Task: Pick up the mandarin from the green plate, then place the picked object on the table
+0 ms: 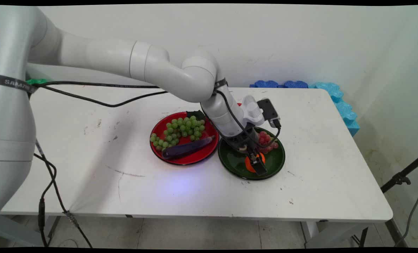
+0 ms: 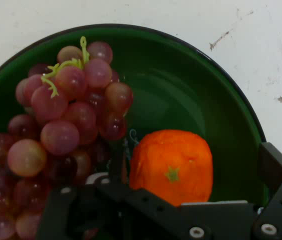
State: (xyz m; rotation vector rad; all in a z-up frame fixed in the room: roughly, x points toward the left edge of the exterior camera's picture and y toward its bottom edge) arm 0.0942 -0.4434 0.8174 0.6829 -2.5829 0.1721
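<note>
My gripper is to grab the orange next by its round sides (image 1: pixel 250 164) beside the stem, so that it can lift the orange out of the green plate (image 1: pixel 230 165).
My gripper (image 1: pixel 257 165) is lowered into a dark green plate (image 1: pixel 230 165) right of the table's middle. It is open, with an orange (image 1: pixel 248 163) between its fingers. In the hand view the orange (image 2: pixel 171 165) sits close to the left finger (image 2: pixel 118 160), while the right finger (image 2: pixel 275 165) stands well off to the orange's other side. A bunch of red grapes (image 2: pixel 66 115) fills the left of the green plate (image 2: pixel 181 90), touching the left finger's side. In the main view the red grapes (image 1: pixel 268 141) lie at the plate's far side, just behind the hand.
A red plate (image 1: pixel 156 149) touches the green one on its left; it holds green grapes (image 1: pixel 179 130) and a purple eggplant (image 1: pixel 187 147). Blue foam pieces (image 1: pixel 342 105) line the table's back right edge. Black cables hang from the arm over the left of the table.
</note>
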